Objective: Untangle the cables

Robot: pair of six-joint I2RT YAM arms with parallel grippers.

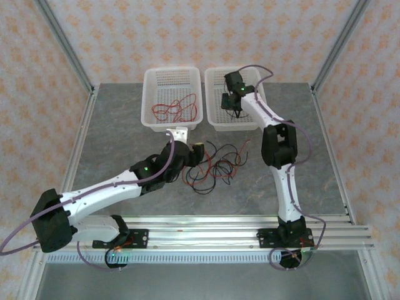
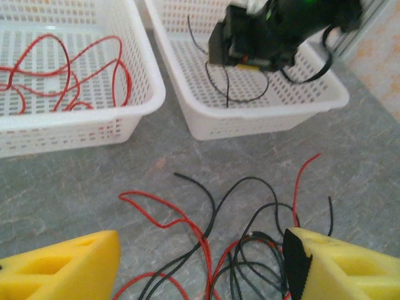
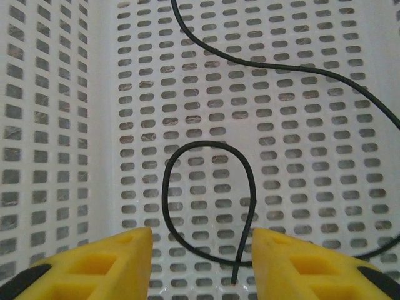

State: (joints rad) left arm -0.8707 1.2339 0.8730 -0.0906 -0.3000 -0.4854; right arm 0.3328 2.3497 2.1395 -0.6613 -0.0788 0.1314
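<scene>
The red cable needs to come free of the black cables, so my left gripper should next grab the red cable's loop that reaches out toward the baskets.
A tangle of red and black cables (image 1: 215, 165) lies on the grey table in front of the baskets. My left gripper (image 1: 190, 150) hovers at its left end, open, and in the left wrist view the wires (image 2: 215, 206) spread between its yellow fingers (image 2: 201, 262) without being pinched. Red cables (image 1: 175, 109) lie loose in the left white basket (image 1: 150, 119). My right gripper (image 1: 236, 109) hangs over the right basket (image 1: 215, 122). It is open (image 3: 201, 250), and one black cable (image 3: 165, 181) lies looped on the basket floor between its fingers, touching neither.
Both white perforated baskets stand side by side at the back of the table. A metal frame and patterned walls surround the table. Bare grey surface (image 1: 112, 144) lies to the left of the tangle and more (image 1: 319, 162) to the right of the right arm.
</scene>
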